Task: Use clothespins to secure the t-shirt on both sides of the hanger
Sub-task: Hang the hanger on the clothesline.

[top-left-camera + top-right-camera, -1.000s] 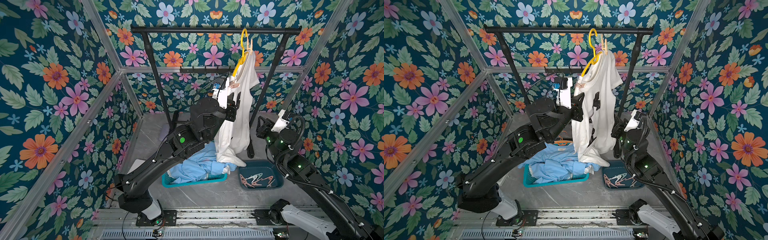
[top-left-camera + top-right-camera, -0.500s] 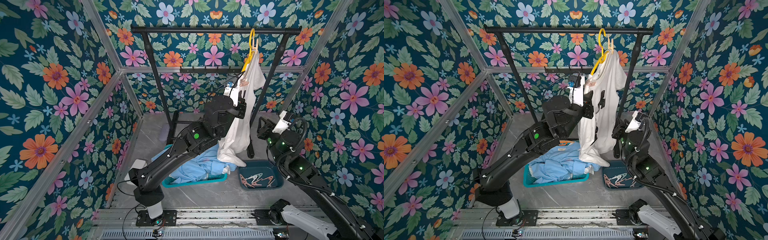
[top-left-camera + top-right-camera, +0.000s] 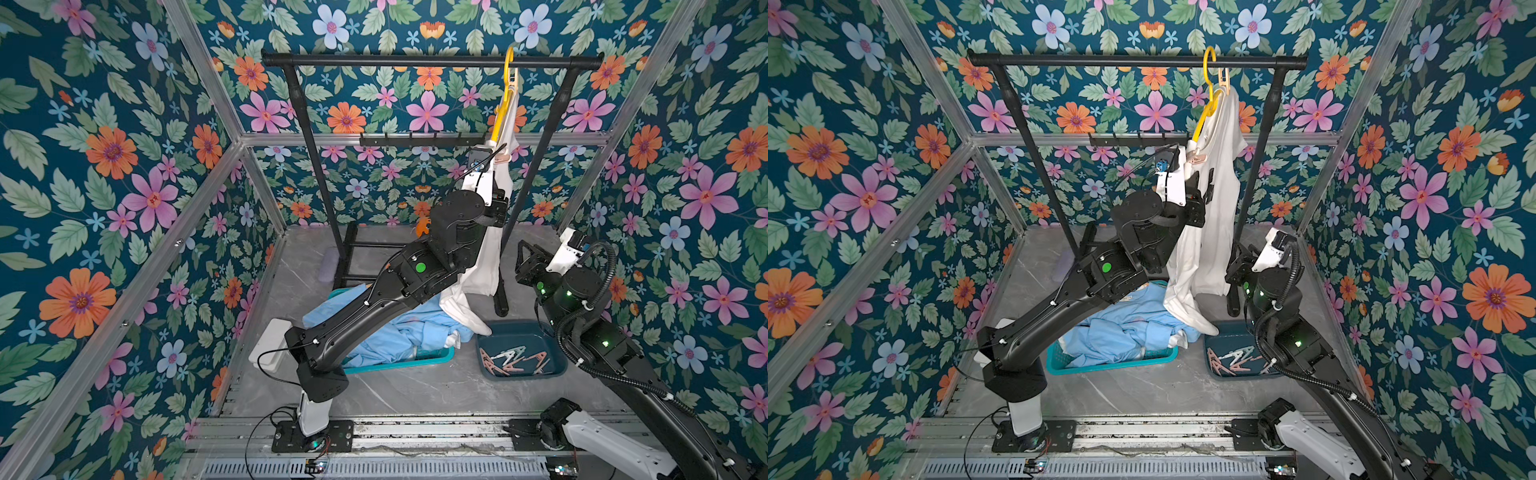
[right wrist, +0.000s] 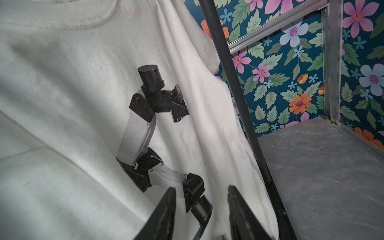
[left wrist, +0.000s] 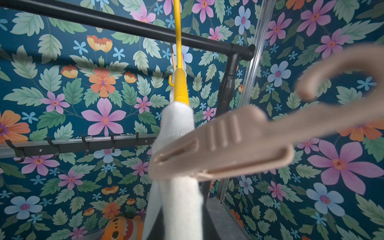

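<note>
The yellow hook's bend [image 3: 509,50] is above the black bar [image 3: 528,61], so the left gripper needs to keep holding the white t-shirt and lower it about 4 cm first, until its hanger rests on the bar. Only then should it let go.
A white t-shirt [image 3: 484,257] [image 4: 83,104] hangs from a yellow hanger [image 3: 505,99] [image 5: 180,83] near the right end of the black rail [image 3: 415,61]. One beige clothespin [image 5: 218,149] [image 3: 1198,158] is clipped over cloth and hanger on the lower side. Another [image 3: 1224,79] sits by the hook. My left gripper [image 3: 1202,195] [image 5: 182,224] is shut on the t-shirt just below the lower clothespin. My right gripper [image 3: 525,257] [image 4: 200,189] stands open close to the shirt's printed front, with nothing between its fingers. Several more clothespins [image 3: 511,359] lie in a dark tray [image 3: 557,353].
A teal basket [image 3: 395,365] of blue cloth [image 3: 395,328] sits under the left arm. The rack's right upright [image 4: 234,83] stands just beside the right gripper. A row of hooks [image 5: 83,143] runs along the back wall. A white box [image 3: 270,345] lies at the left.
The left arm has swung right, and the hanger with the t-shirt has moved right with it, the bend of its hook held above the rail. The right arm has barely moved.
</note>
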